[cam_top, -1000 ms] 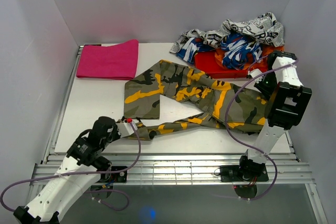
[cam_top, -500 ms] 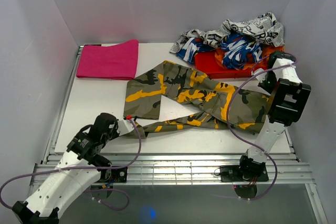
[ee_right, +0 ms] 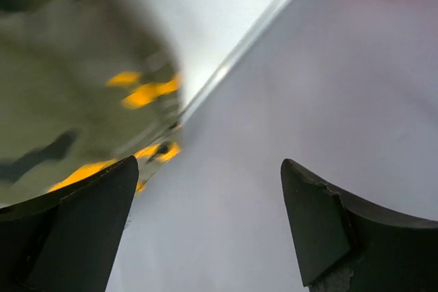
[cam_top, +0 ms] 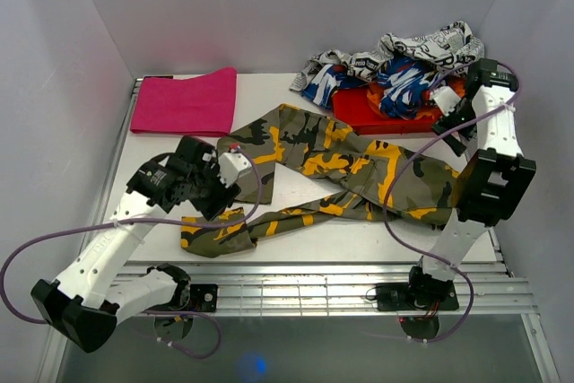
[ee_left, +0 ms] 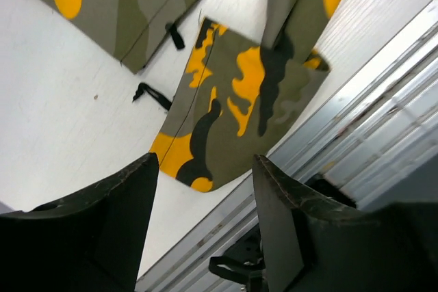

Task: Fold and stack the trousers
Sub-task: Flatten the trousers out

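Observation:
The left gripper grabs the back trousers leg near its hem next, to pull that leg out straight for folding.
The camouflage trousers (cam_top: 359, 163) lie spread over the white table, waist to the right. One leg end (cam_top: 211, 229) rests by the front edge and the other leg (cam_top: 260, 143) points back left. My left gripper (cam_top: 235, 168) hovers above the table between the two legs; in the left wrist view it (ee_left: 205, 162) stands open and empty, with the leg end (ee_left: 236, 94) below it. My right gripper (cam_top: 446, 100) is raised at the back right beside the clothes pile. It (ee_right: 210, 163) is open and empty, facing the wall, with blurred trousers cloth (ee_right: 68, 66) at its left.
A folded pink cloth (cam_top: 184, 103) lies at the back left. At the back right is a pile holding a newsprint garment (cam_top: 430, 47), a blue-and-white garment (cam_top: 408, 78) and a red-orange one (cam_top: 377, 112). Aluminium rails (cam_top: 296, 289) run along the front edge; walls close in on both sides.
Both grippers have opened and let go of the trousers. The left arm rose and swung back over the table; the leg end dropped by the front edge. The right arm lifted toward the pile.

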You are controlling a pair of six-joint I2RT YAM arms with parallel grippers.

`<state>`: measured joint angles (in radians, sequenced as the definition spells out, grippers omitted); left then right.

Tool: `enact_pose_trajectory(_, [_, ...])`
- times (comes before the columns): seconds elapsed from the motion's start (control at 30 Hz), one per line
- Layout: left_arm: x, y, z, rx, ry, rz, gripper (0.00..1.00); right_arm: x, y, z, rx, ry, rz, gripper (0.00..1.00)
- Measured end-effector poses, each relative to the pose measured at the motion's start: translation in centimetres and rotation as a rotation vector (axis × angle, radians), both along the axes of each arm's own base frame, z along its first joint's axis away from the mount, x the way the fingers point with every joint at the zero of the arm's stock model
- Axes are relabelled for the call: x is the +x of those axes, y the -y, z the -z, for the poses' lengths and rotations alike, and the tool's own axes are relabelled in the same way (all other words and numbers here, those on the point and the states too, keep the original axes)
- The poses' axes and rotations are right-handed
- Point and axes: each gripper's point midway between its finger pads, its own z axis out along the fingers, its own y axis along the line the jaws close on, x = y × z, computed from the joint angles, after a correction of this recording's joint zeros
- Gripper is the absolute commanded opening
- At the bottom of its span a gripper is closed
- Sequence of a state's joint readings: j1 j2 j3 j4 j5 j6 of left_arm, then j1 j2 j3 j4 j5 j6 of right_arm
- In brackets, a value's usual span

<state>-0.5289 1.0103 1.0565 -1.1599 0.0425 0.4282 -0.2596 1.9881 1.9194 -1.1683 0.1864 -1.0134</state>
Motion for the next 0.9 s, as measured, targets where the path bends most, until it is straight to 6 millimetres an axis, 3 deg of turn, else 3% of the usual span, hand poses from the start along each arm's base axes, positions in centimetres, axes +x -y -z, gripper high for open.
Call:
enact_pose_trajectory(0.1, [1.2, 2.1, -2.4, -0.115, -0.008, -0.033, 0.69, -3.9, -3.9, -1.6, 0.057, -0.013, -0.081, 0.9])
enact_pose_trajectory(0.2, [3.1, 3.2, -2.4, -0.166, -0.075, -0.11, 0.69, -7.2, -8.9, -2.1, 0.136, -0.03, -0.192, 0.88])
enact_pose_trajectory(0.33, [7.2, 4.5, 0.9, -0.155, -0.205, -0.227, 0.73, -10.6, -14.0, 0.9, 0.236, -0.143, -0.303, 0.88])
enact_pose_trajectory(0.47, [10.4, 5.1, 6.2, -0.102, -0.314, -0.312, 0.73, -14.1, -17.4, 4.8, 0.282, -0.312, -0.372, 0.88])
enact_pose_trajectory(0.6, [11.7, 4.9, 10.1, -0.057, -0.375, -0.367, 0.74, -16.2, -18.9, 6.6, 0.277, -0.391, -0.399, 0.89])
enact_pose_trajectory(0.77, [13.3, 5.0, 12.2, -0.044, -0.36, -0.382, 0.74, -16.3, -18.4, 8.4, 0.22, -0.383, -0.361, 0.85])
enact_pose_trajectory(0.9, [14.4, 4.7, 14.0, -0.015, -0.336, -0.38, 0.75, -15.7, -17.5, 9.6, 0.15, -0.354, -0.328, 0.59])
